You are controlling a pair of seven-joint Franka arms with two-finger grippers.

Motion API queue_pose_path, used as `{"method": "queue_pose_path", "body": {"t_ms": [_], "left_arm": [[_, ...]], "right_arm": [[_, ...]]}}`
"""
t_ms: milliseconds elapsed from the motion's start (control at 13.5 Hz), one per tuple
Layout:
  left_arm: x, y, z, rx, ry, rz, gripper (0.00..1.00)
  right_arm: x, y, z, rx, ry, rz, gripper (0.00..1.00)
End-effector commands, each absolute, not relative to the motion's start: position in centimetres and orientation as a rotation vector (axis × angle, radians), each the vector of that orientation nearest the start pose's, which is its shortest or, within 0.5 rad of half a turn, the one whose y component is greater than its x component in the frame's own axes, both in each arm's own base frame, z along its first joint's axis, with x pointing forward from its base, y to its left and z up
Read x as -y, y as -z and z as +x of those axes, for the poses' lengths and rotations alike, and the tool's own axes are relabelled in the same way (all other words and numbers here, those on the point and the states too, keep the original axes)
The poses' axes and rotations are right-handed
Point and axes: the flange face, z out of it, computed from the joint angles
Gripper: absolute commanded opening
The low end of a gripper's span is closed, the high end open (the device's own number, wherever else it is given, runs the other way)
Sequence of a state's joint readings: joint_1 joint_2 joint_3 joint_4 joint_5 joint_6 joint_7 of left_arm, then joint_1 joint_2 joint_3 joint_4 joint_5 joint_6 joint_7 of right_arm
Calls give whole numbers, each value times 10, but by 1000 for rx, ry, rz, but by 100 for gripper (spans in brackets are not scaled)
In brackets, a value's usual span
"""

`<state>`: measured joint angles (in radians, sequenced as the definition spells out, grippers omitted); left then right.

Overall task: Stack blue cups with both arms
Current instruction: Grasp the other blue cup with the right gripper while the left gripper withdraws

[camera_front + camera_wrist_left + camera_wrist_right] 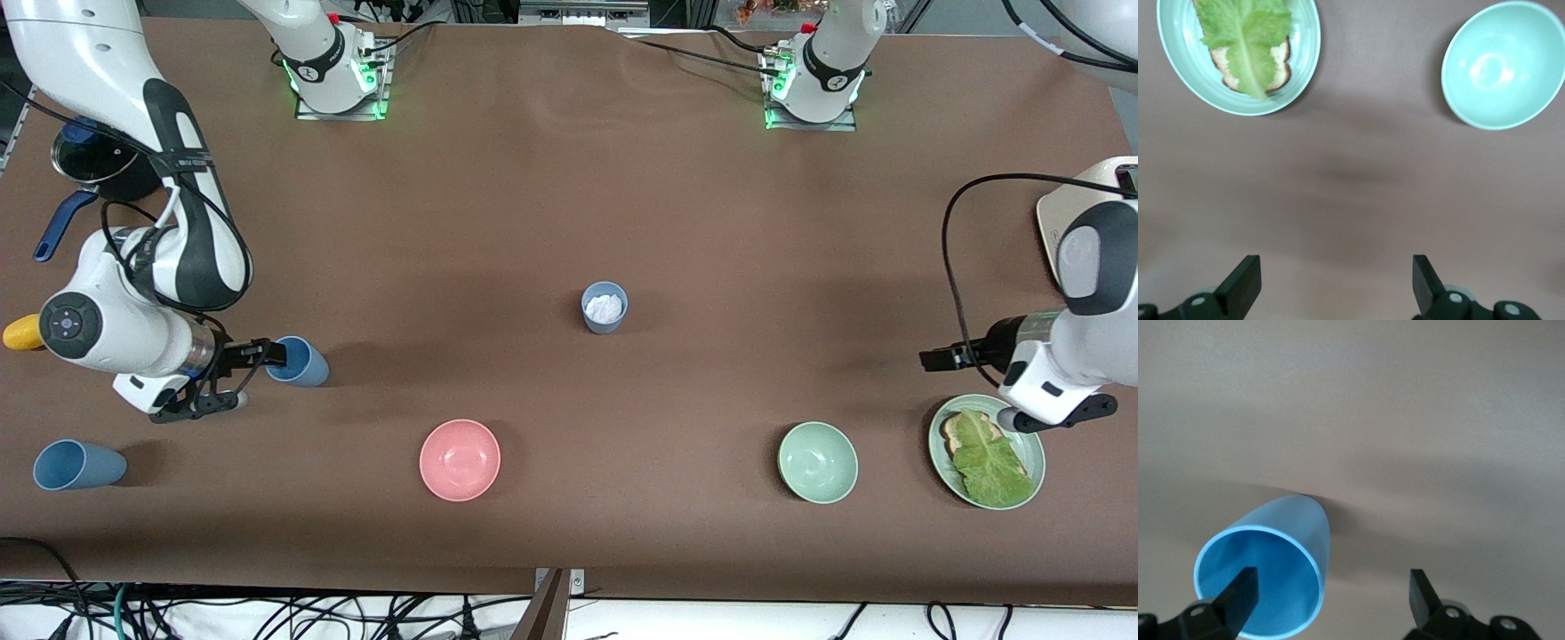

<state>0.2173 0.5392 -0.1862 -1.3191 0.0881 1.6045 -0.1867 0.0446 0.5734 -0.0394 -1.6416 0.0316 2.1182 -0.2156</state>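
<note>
The blue cup is standing upright. My right gripper needs to grab it by its rim point(1317, 565) next, so that it can be stacked into the upright cup near the middle of the table.
A blue cup point(300, 361) point(1265, 560) stands upright toward the right arm's end of the table, its mouth facing up to my right gripper point(242, 378) point(1331, 597). That gripper is open and low at the cup's mouth. One finger is over the opening and the other is out beside the cup, so the rim's wall stands between them. A second blue cup point(78, 465) stands upright nearer the front camera. A grey-blue cup point(605, 308) with something white in it stands upright mid-table. My left gripper point(947, 357) point(1337, 280) is open over bare table.
A pink bowl point(460, 460) and a pale green bowl point(818, 462) point(1501, 63) sit near the front edge. A green plate point(1029, 449) point(1305, 40) with toast and lettuce lies under the left arm's wrist. A pot with a blue handle point(89, 160) sits at the right arm's end.
</note>
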Motion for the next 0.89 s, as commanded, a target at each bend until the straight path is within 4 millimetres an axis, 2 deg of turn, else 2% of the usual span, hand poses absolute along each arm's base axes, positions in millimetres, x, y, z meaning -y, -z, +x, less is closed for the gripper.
{"method": "queue_pose_path", "body": {"t_ms": [0, 148, 297, 445, 519, 668, 742, 816], "left_arm": [[-62, -434, 674, 261, -376, -3076, 100], [-65, -434, 673, 269, -391, -3075, 100], [-65, -443, 671, 272, -372, -3074, 100], [-66, -443, 671, 272, -372, -3074, 100], [-66, -444, 671, 278, -369, -3071, 100], [-70, -457, 668, 284, -339, -3072, 100], [-71, -471, 665, 294, -314, -3076, 100], [-78, -471, 661, 303, -320, -3084, 100]], "right_arm": [[-11, -265, 676, 332, -140, -3089, 92], [-13, -258, 674, 308, -140, -3070, 71], [-13, -255, 674, 304, -147, -3069, 38], [-13, -253, 672, 303, -161, -3067, 6], [-13, -255, 672, 304, -161, -3067, 0], [-15, -265, 674, 297, -164, -3067, 0], [-15, -272, 674, 300, -180, -3062, 0], [-17, -279, 674, 298, -194, -3059, 0]]}}
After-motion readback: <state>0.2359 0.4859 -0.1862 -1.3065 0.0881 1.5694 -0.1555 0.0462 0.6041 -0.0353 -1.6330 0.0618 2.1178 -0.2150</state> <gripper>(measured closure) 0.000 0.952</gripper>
